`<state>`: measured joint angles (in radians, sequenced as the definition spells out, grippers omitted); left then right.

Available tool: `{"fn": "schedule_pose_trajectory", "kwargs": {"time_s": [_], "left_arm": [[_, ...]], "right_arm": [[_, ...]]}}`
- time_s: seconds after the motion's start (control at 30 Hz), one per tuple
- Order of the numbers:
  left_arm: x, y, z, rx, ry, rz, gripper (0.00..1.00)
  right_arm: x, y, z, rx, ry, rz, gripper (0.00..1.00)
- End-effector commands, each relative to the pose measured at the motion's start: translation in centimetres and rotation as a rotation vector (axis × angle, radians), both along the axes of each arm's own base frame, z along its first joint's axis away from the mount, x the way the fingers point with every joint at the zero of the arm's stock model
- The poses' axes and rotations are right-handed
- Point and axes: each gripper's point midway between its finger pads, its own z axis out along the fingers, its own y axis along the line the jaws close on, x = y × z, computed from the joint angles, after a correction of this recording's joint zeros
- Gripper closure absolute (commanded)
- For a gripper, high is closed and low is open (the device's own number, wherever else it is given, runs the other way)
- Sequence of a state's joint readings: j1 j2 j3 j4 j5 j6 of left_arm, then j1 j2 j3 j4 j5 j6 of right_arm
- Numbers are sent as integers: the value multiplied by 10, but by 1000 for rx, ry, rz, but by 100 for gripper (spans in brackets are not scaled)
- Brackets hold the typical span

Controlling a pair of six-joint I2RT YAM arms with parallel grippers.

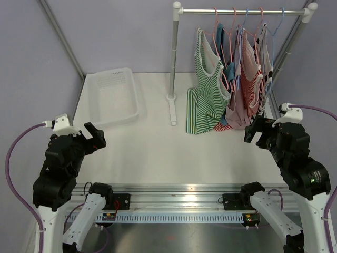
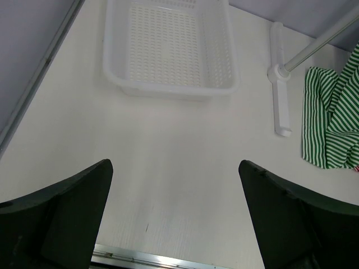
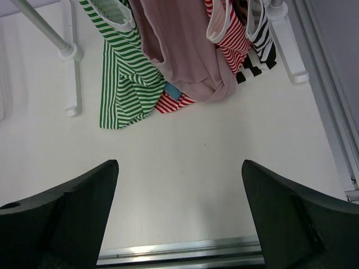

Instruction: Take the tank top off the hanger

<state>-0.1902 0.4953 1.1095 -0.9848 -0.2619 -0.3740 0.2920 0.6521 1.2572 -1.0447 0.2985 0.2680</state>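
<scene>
The pink hanger of the green-striped top has a near arm below the hook, and my right gripper will grab it there next. That leaves straps free for my left gripper to remove.
Several tank tops hang on pink and blue hangers (image 1: 225, 31) from a rail (image 1: 239, 10) at the back right. Nearest the front is a green-striped top (image 1: 206, 89), also in the right wrist view (image 3: 120, 73) and the left wrist view (image 2: 331, 117). To its right hang a pink top (image 3: 185, 50), a red-striped top (image 1: 251, 87) and a black-striped top (image 3: 261, 39). Their hems rest on the table. My left gripper (image 1: 93, 136) is open and empty, high at the left, far from the clothes. My right gripper (image 1: 256, 129) is open and empty, just in front of the tops.
A white perforated basket (image 1: 111, 96) sits at the back left, also in the left wrist view (image 2: 168, 47). The rack's white post and foot (image 1: 172, 100) stand mid-table. A metal rail (image 1: 168, 192) runs along the near edge. Purple walls enclose the table.
</scene>
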Motion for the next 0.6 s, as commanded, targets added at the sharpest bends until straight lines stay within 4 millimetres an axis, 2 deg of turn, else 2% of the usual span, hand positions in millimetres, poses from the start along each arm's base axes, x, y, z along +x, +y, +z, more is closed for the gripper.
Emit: {"fn": "schedule_pose_trajectory", "kwargs": {"time_s": [0.0,0.07,0.27,0.37,0.43,0.47,0.5,0.53,0.57], "left_arm": [[6,-5,12,-10,-56,-26,1],[7,-6,10,-13,-54,-31,1],[17,-16,2,-38,-51,-66,1],[24,-22,-4,-52,-55,-89,1],[28,-25,-7,-54,-59,-104,1],[32,-26,-16,-50,-51,-103,1],[34,-25,-19,-43,-47,-99,1],[36,-24,-23,-38,-40,-92,1],[38,-24,-28,-34,-31,-89,1]], "right_arm": [[3,1,21,21,-79,-1,1],[5,9,23,36,-88,44,1],[20,68,51,197,-158,298,1],[40,94,69,252,-155,392,1],[51,99,77,255,-153,398,3],[63,103,75,251,-127,395,4],[68,102,86,246,-147,390,5],[74,102,89,233,-148,386,11],[88,106,85,223,-117,387,13]]}}
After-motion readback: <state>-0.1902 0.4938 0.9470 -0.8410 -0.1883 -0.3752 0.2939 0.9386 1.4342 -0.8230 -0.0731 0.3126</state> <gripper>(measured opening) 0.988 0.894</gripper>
